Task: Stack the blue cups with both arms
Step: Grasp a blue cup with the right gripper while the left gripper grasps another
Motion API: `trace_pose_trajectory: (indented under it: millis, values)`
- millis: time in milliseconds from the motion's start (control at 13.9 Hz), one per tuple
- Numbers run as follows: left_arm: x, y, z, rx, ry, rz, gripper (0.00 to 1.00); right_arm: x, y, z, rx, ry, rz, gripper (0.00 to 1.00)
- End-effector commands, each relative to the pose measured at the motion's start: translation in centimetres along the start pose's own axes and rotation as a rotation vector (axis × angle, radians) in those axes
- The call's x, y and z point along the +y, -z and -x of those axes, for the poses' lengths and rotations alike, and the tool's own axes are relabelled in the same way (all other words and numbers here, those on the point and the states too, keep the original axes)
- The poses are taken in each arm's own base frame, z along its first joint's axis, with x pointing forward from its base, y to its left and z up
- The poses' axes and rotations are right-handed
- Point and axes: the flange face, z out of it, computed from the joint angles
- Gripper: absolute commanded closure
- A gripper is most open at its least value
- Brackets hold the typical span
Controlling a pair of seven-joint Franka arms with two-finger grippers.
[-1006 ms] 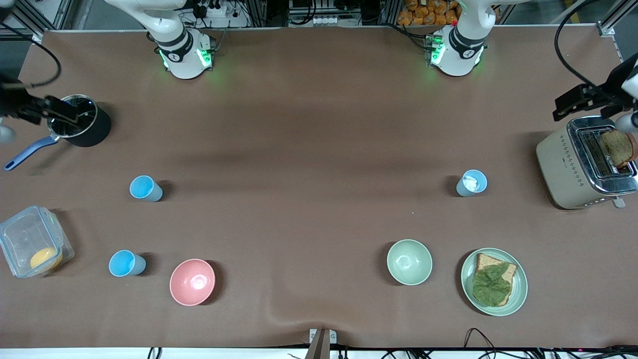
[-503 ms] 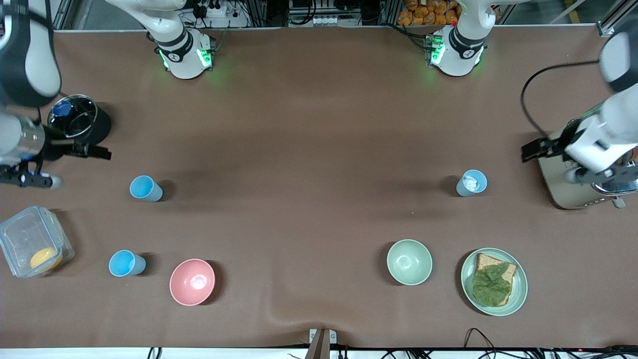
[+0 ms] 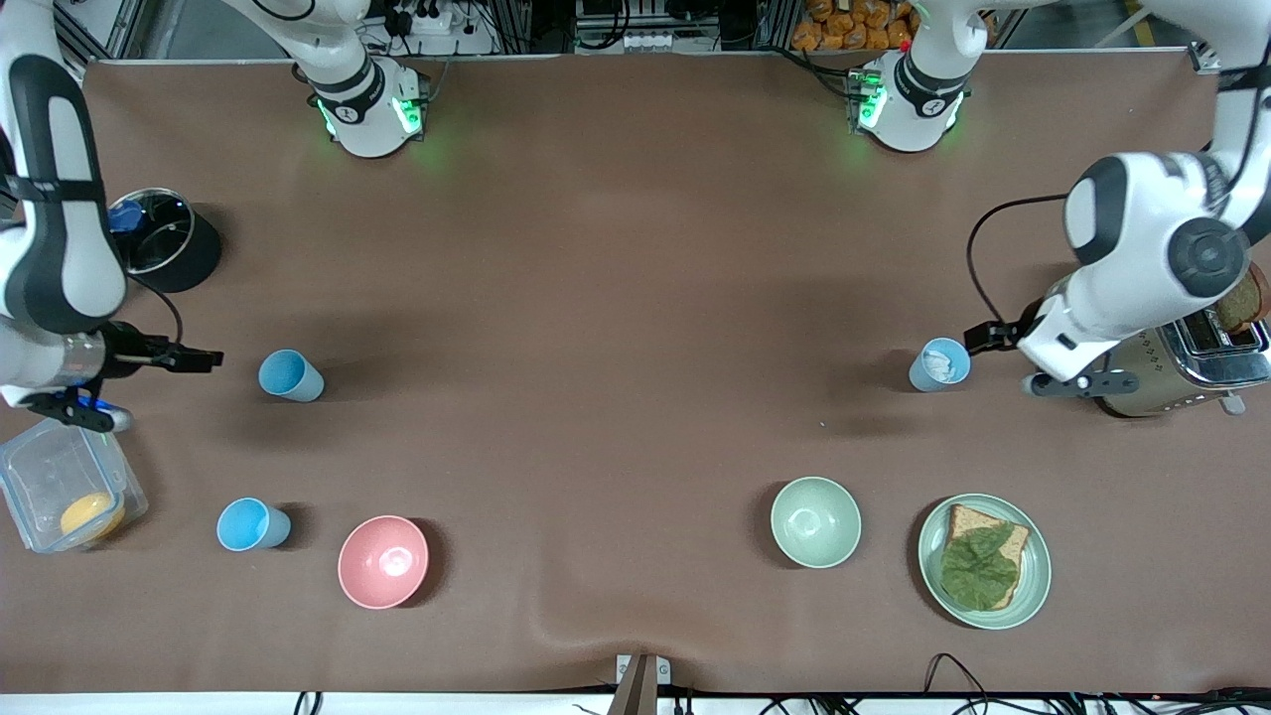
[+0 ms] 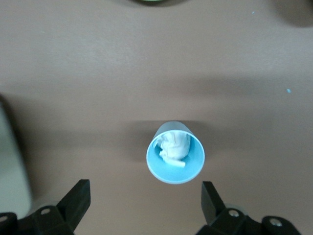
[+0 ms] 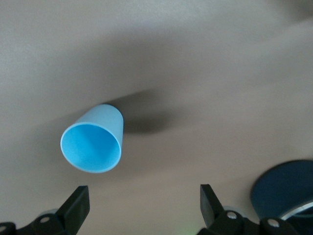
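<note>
I should grab the sky-blue cup point(image 5: 98, 129) by its rim point(image 5: 91, 171) with my right gripper next. Then I can stack it with the other blue cups.
Three blue cups stand upright on the brown table. A sky-blue cup point(image 3: 291, 375) is at the right arm's end, with another blue cup point(image 3: 253, 524) nearer the front camera. A greyer blue cup point(image 3: 938, 364) with a crumpled white scrap inside is at the left arm's end. My right gripper point(image 3: 199, 357) is open and empty beside the first cup, which shows in the right wrist view point(image 5: 93, 144) just outside the fingers point(image 5: 77, 203). My left gripper point(image 3: 983, 338) is open and empty beside the greyer cup, which shows in the left wrist view point(image 4: 176, 157).
A black pot point(image 3: 164, 243) and a clear container point(image 3: 40, 467) holding something yellow sit at the right arm's end. A toaster point(image 3: 1152, 372) stands at the left arm's end. A pink bowl point(image 3: 383, 561), a green bowl point(image 3: 815, 521) and a plate point(image 3: 928, 556) with bread and lettuce lie nearer the front camera.
Both arms have swung in from the table's ends. The right gripper came from the pot to beside the sky-blue cup, the left from the toaster to beside the greyer cup.
</note>
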Motion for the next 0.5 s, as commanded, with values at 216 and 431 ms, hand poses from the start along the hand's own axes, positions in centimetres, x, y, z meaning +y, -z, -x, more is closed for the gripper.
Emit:
trace_pose_trajectory:
  millis: [216,431]
  values:
    - [0.1,-6.3,0.2,0.023,-0.014,-0.004,0.00,-1.5,-4.6,-1.8,-0.066,-0.027,-0.073,0.00]
    - [-0.6,-8.4,0.4,0.015,-0.003,0.000,0.03,-0.7,-7.2,-2.8,-0.067,-0.041,-0.080,0.00]
